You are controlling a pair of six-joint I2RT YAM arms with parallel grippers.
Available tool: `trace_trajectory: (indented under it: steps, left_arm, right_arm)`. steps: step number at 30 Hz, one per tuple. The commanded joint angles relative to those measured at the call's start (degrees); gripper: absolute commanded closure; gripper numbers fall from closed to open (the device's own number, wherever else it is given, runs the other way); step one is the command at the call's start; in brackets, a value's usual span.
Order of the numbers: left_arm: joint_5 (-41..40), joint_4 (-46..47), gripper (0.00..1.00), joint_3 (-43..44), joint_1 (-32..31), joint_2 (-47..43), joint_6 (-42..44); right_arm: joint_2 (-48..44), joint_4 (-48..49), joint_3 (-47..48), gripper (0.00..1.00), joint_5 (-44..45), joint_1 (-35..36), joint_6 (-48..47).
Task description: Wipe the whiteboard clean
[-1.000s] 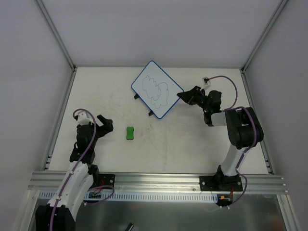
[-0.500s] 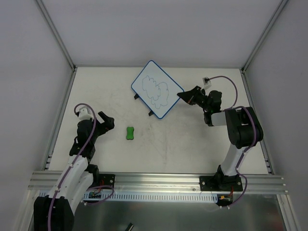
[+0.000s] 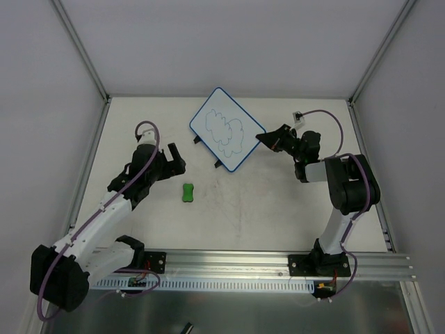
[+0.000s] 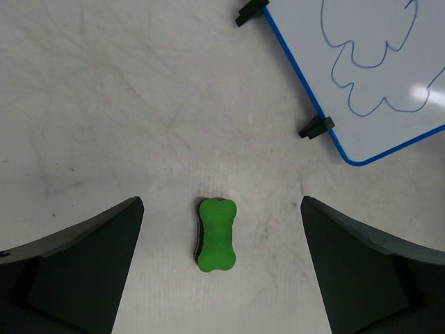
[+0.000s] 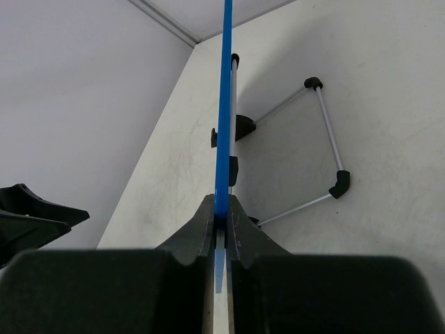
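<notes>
The left gripper needs to take the green eraser across its narrow middle [image 3: 188, 193]. The green eraser's dark bottom will then be free to erase the whiteboard [image 3: 224, 129].
The whiteboard [image 3: 224, 129], white with a blue rim and a blue scribble on it, stands tilted at the back middle of the table. My right gripper [image 3: 263, 139] is shut on its right edge. In the right wrist view the blue rim [image 5: 224, 104] runs edge-on between the two closed fingers of the right gripper [image 5: 221, 216]. A green eraser [image 3: 187, 193] lies on the table, left of and nearer than the board. My left gripper [image 3: 177, 157] hangs open just beyond it. From the left wrist the eraser [image 4: 216, 234] lies between the wide-apart fingers of the left gripper [image 4: 221, 209], and the board [image 4: 375, 69] is at top right.
The board's wire stand [image 5: 323, 139] rests on the table behind it. Grey walls close the table at the back and both sides. An aluminium rail [image 3: 229, 261] with the arm bases runs along the near edge.
My left arm has swung forward and right, bringing its open gripper over the eraser near the board. The right gripper has closed fully on the board's edge and stayed there.
</notes>
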Motion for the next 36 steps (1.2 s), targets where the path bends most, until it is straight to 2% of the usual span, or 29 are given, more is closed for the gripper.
trace_trajectory:
  steps: [1,3,7,11,13,17,25,31,36]
  left_arm:
    - [-2.2,-11.1,0.01,5.0,-1.1,6.4,1.4]
    - [-1.4,-14.8,0.01,7.9,-1.4,11.8,1.7]
    - [-2.7,-15.8,0.05,9.0,-4.1,17.0,1.9]
    - [-7.9,-15.8,0.05,11.0,-11.1,21.5,4.3]
    - [-8.1,-15.9,0.05,11.7,-12.3,22.9,5.0]
    - [-6.3,-15.8,0.08,12.8,-12.5,25.1,5.0]
    - [-4.5,-15.7,0.24,15.2,-12.6,32.0,5.9]
    - [-4.7,-15.7,0.24,15.6,-13.3,34.0,5.3]
    - [-4.6,-15.7,0.28,15.9,-13.5,35.5,5.1]
  right_arm:
    - [-0.5,3.7,1.0,1.00,-0.1,-0.8,-2.4]
    - [-0.4,3.7,1.2,1.00,-0.3,-0.9,-2.3]
    - [-0.3,3.7,1.1,1.00,-0.3,-0.9,-2.2]
    - [0.0,3.7,1.3,1.00,-0.7,-0.9,-1.9]
    - [0.1,3.7,1.3,1.00,-0.7,-0.9,-1.8]
    - [0.1,3.7,1.3,1.00,-0.8,-0.9,-1.9]
    - [0.2,3.7,1.5,1.00,-1.3,-0.9,-1.9]
    - [0.3,3.7,1.5,1.00,-1.3,-0.9,-2.0]
    - [0.3,3.7,1.5,1.00,-1.3,-1.0,-2.0]
